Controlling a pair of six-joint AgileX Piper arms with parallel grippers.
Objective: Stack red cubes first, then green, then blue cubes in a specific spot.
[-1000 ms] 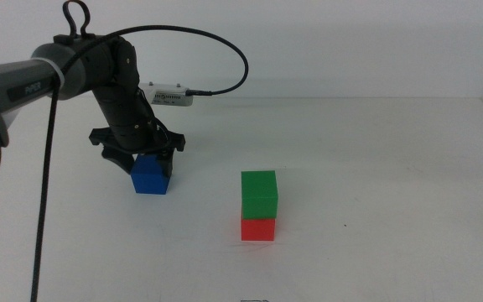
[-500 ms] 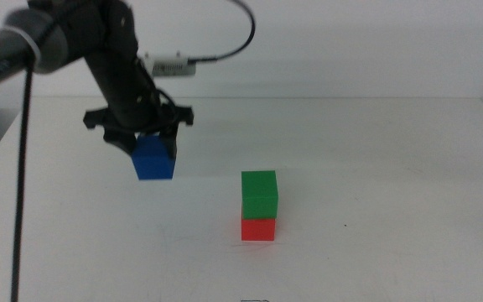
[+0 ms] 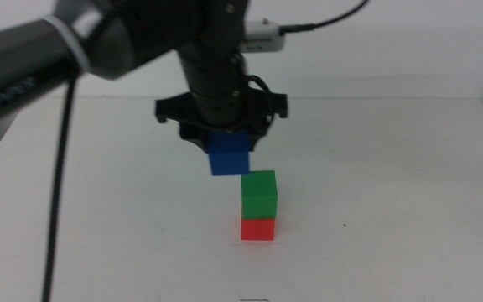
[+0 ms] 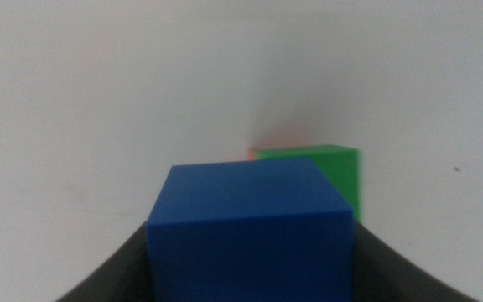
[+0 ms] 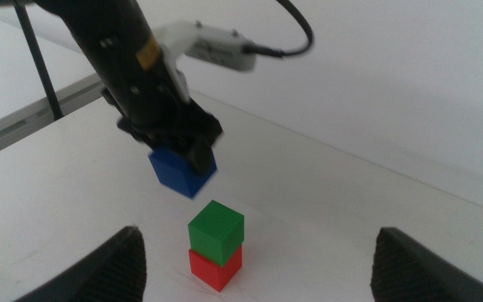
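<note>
The blue cube hangs beside and above the green cube's top in the middle view and would miss, so my left gripper must hold it for now. It should move about 4 cm across, over the green cube, and lower about 4 cm before letting go.
The green cube [image 3: 259,195] sits on top of the red cube [image 3: 257,228] on the white table, right of centre in the middle view. My left gripper [image 3: 225,144] is shut on the blue cube [image 3: 228,156] and holds it in the air, just left of and slightly above the green cube's top. In the left wrist view the blue cube [image 4: 251,228] fills the space between the jaws, with the green cube [image 4: 325,171] and a sliver of red [image 4: 252,153] behind it. The right wrist view shows the stack [image 5: 215,228], the blue cube [image 5: 182,172] and my right gripper [image 5: 258,260] open, well back.
A small white box with a black cable [image 3: 258,36] rides on the left arm. The white tabletop [image 3: 392,184] runs to its far edge against the wall. Nothing else stands near the stack.
My left gripper has lifted the blue cube off the table and carried it right, from the table's left part to just beside the top of the green cube.
</note>
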